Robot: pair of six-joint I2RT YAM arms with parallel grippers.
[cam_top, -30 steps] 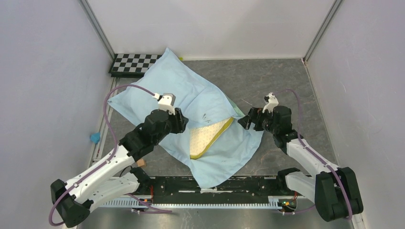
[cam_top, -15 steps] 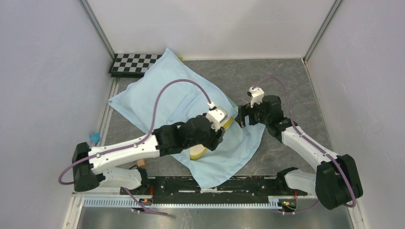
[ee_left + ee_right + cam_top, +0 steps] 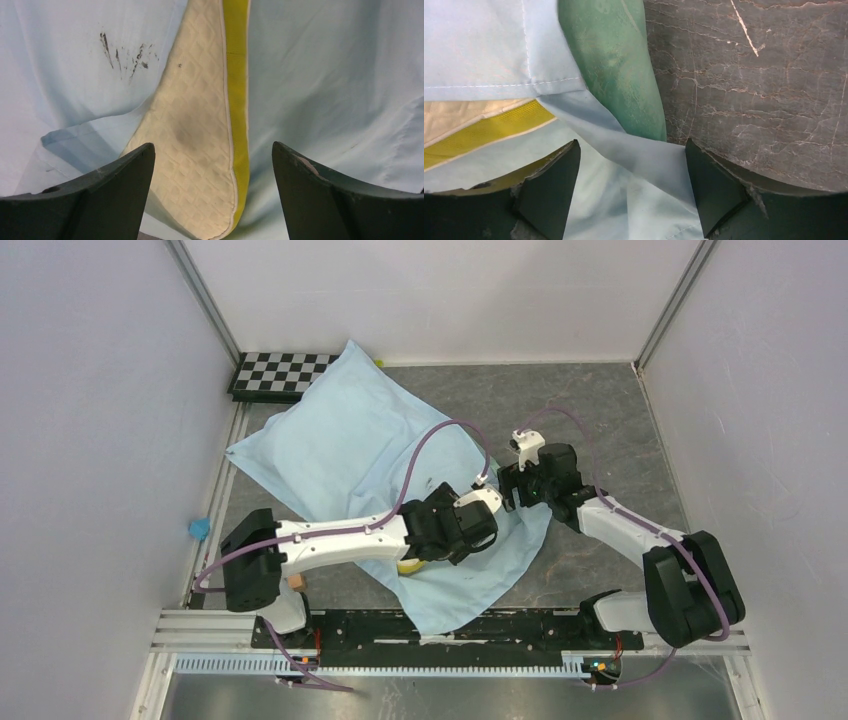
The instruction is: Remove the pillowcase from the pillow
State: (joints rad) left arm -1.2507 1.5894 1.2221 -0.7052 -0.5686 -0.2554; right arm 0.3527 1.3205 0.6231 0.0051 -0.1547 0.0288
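The cream pillow's corner has its flat side below my left gripper's open fingers. It isn't time to close on the corner yet, so my left gripper should first move down.
The light-blue pillowcase lies wrinkled across the table from back left to front middle. The cream pillow with its yellow side band sticks out of the case's open end; the top view shows only a sliver of it under the left arm. My left gripper is open, its jaws either side of the exposed pillow corner, just above it. My right gripper is open over the blue edge of the pillowcase, beside its pale green inner flap.
A checkerboard panel lies at the back left corner. A small blue object sits at the left wall. Bare grey stone tabletop lies right of the cloth. White walls enclose three sides.
My left arm has swung right and forward from the middle of the pillowcase to the exposed pillow corner. My right gripper has moved left to the case's edge.
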